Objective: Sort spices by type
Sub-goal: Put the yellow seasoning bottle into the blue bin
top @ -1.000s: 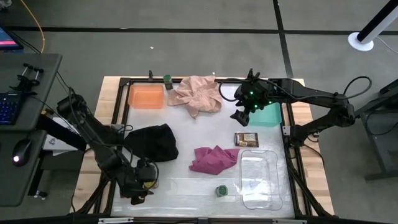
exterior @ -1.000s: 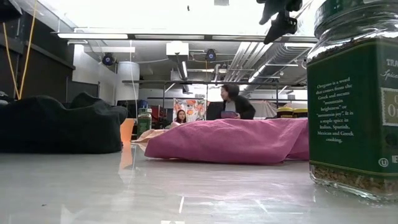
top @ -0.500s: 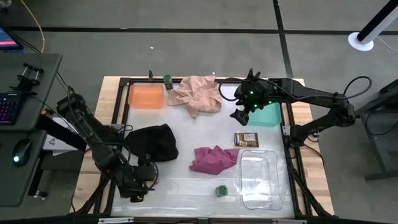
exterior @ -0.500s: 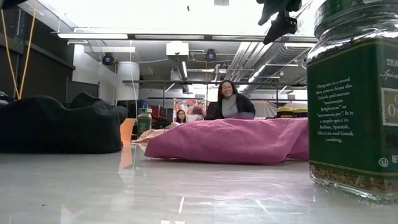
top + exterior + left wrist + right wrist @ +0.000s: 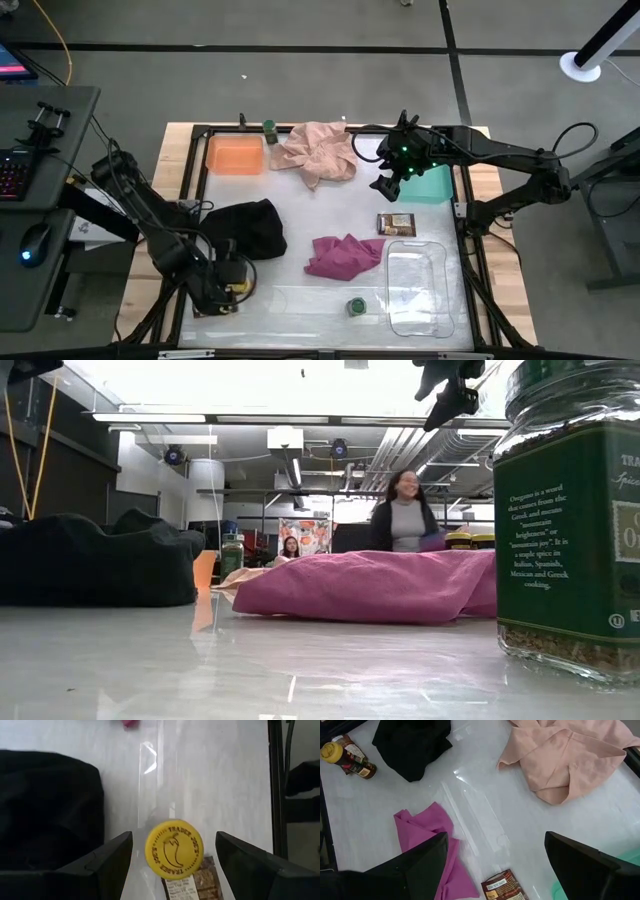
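My left gripper moves down before closing on the yellow lid. Its fingers are high above the lid, so closing now would miss the lid.
A yellow-lidded jar stands upright near the table's near left corner, with a brown packet lying by its foot. My left gripper hangs above it, open, with a finger on either side of the lid and a gap at each. My right gripper is open in the air by the teal tray. Another brown packet lies flat beside the clear tray. One green-lidded jar stands near the near edge; another stands by the orange tray.
A black cloth lies just beyond the left gripper. A magenta cloth sits mid-table and a pink cloth near the far edge. Bare table shows between the yellow-lidded jar and the near green-lidded jar. People stand in the room behind.
My left gripper has shifted a little toward the table's far edge, over the yellow-lidded jar. My right arm has kept still. A person in the room behind has walked to the right.
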